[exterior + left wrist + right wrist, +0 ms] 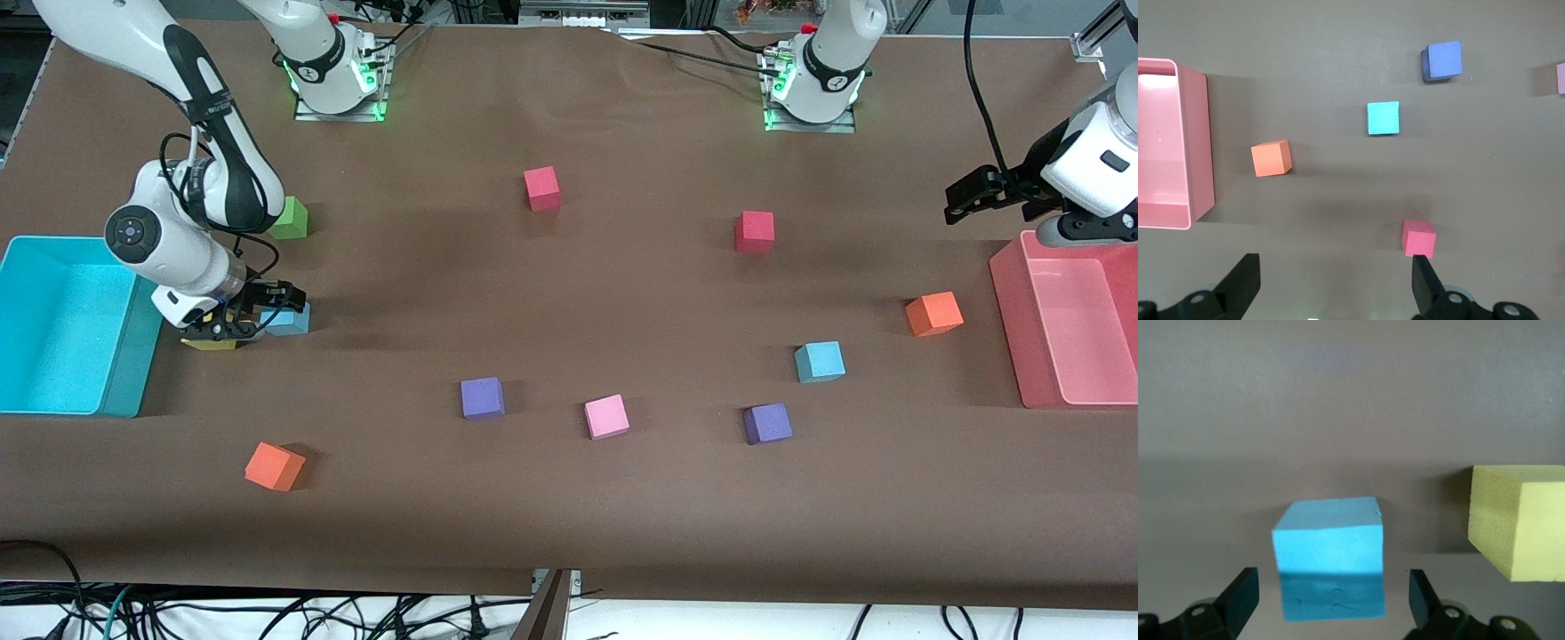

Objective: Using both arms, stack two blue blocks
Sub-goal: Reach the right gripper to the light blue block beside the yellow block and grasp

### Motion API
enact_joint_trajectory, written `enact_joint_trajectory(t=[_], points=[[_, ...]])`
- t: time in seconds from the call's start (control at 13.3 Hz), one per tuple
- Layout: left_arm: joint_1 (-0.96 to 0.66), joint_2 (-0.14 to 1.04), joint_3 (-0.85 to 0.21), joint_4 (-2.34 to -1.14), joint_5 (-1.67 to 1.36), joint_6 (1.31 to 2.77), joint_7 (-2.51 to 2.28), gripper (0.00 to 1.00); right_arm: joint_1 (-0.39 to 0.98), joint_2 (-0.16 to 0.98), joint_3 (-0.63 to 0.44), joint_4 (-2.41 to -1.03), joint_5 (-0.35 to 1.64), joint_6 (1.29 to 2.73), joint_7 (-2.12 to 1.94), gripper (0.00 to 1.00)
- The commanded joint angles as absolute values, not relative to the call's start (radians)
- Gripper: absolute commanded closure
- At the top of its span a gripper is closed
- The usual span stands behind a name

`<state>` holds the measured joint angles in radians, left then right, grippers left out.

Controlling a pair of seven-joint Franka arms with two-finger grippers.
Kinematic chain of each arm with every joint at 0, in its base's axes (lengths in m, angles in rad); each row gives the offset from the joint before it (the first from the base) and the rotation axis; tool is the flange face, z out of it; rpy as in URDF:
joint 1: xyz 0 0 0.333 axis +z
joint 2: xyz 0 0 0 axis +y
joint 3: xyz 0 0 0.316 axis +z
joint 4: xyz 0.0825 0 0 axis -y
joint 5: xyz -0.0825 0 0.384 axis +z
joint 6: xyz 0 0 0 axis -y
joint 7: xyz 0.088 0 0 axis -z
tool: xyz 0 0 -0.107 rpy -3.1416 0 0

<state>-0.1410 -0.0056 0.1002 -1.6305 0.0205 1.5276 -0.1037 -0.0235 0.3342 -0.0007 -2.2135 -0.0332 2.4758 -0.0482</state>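
My right gripper needs to go down about 3 cm before it closes on the blue block (1331, 500). The fingers aren't low enough around the block yet.
One blue block (292, 320) lies at the right arm's end of the table, beside the turquoise bin (53, 324). My right gripper (267, 313) is open and low at this block. In the right wrist view the block (1330, 557) sits between the spread fingers with a gap on each side. The second blue block (819, 362) lies toward the left arm's end and also shows in the left wrist view (1383, 117). My left gripper (978, 191) is open and empty, held up beside the pink bin (1036, 356); its fingers stand wide apart (1335, 267).
A yellow block (1518, 520) lies right beside the first blue block. A green block (290, 218), two red blocks (541, 188) (754, 232), two orange blocks (933, 314) (275, 466), two purple blocks (482, 397) (767, 423) and a pink block (606, 417) lie scattered.
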Motion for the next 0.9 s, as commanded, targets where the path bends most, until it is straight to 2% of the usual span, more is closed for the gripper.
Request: enact_joint_trajectory(t=[0.0, 0.38, 0.45, 0.53, 0.68, 0.83], points=[[-0.143, -0.003, 0.103, -1.611, 0.014, 1.517, -0.091, 0.00, -0.055, 0.357, 0.021, -2.226, -0.038, 2.508, -0.083, 0.01], [-0.147, -0.003, 0.103, -1.612, 0.014, 1.519, -0.091, 0.00, -0.054, 0.397, 0.023, -2.224, -0.038, 2.591, -0.075, 0.02], [-0.147, -0.003, 0.103, -1.612, 0.014, 1.519, -0.091, 0.00, -0.054, 0.402, 0.023, -2.224, -0.040, 2.598, -0.074, 0.06], [-0.147, -0.003, 0.103, -1.611, 0.014, 1.519, -0.091, 0.00, -0.054, 0.403, 0.023, -2.224, -0.040, 2.600, -0.075, 0.15], [-0.147, -0.003, 0.103, -1.611, 0.014, 1.519, -0.091, 0.00, -0.054, 0.403, 0.023, -2.224, -0.040, 2.600, -0.074, 0.51], [-0.147, -0.003, 0.103, -1.611, 0.014, 1.519, -0.091, 0.00, -0.054, 0.399, 0.026, -2.224, -0.040, 2.597, -0.075, 0.71]])
